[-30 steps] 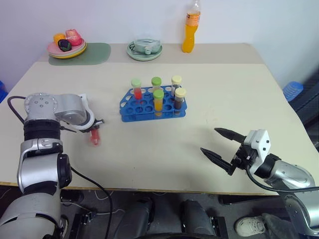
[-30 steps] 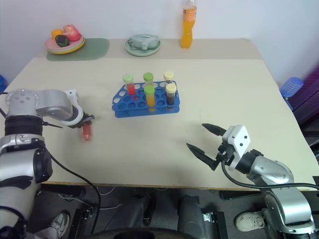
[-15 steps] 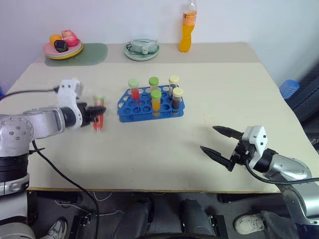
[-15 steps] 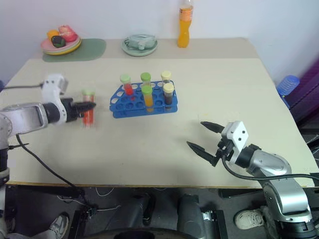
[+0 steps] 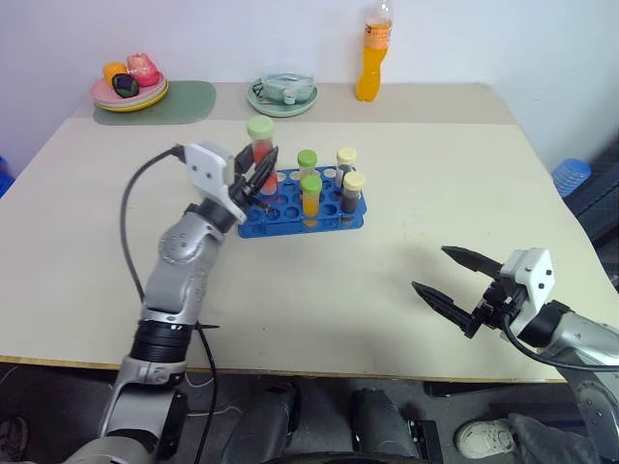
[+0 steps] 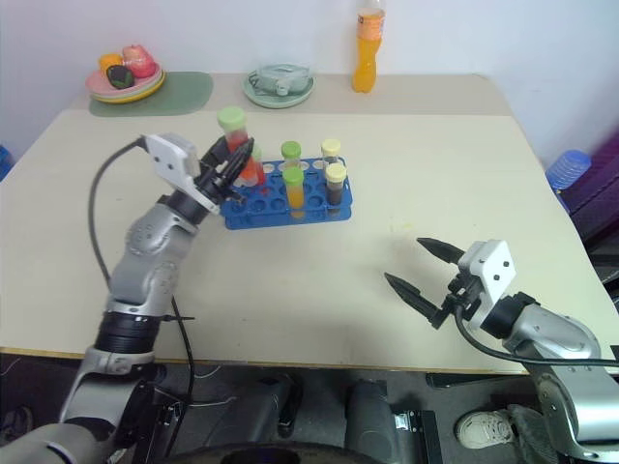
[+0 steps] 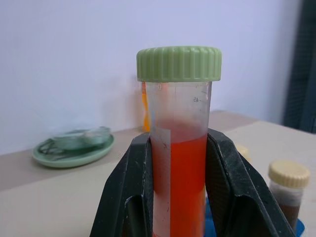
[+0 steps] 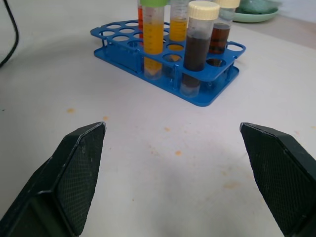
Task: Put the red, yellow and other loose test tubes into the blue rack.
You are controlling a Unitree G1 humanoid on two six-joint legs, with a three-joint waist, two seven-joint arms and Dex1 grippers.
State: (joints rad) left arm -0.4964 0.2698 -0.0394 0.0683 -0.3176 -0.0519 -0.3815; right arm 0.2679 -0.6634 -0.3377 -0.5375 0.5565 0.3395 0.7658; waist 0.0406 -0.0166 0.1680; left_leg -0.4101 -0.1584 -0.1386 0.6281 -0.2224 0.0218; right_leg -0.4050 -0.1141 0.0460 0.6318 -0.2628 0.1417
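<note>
I should move the tube down into the rack with my left gripper before I release it. The red tube point(image 5: 261, 147) is still high above the blue rack.
A red test tube point(image 5: 261, 147) with a green cap stands upright in my left gripper point(image 5: 261, 174), which is shut on it over the left end of the blue rack point(image 5: 290, 222). In the left wrist view the black fingers point(image 7: 134, 187) clamp the tube point(image 7: 180, 148) on both sides. The rack holds a yellow tube point(image 5: 310, 194), a dark tube point(image 5: 353, 192) and others behind; the red one there is partly hidden by the gripper. My right gripper point(image 5: 430, 270) hovers open over the table's near right, pointing at the rack point(image 8: 207, 94).
At the table's far edge stand an orange bottle point(image 5: 368, 58), a green dish point(image 5: 280, 95), and a plate of fruit point(image 5: 129, 87) on a green mat point(image 5: 189, 101). A blue object point(image 5: 569, 175) lies beyond the right edge.
My left arm has swung right and up from the table's left side, carrying the red tube over the rack and turning it upright. The right gripper has barely shifted and stays open.
</note>
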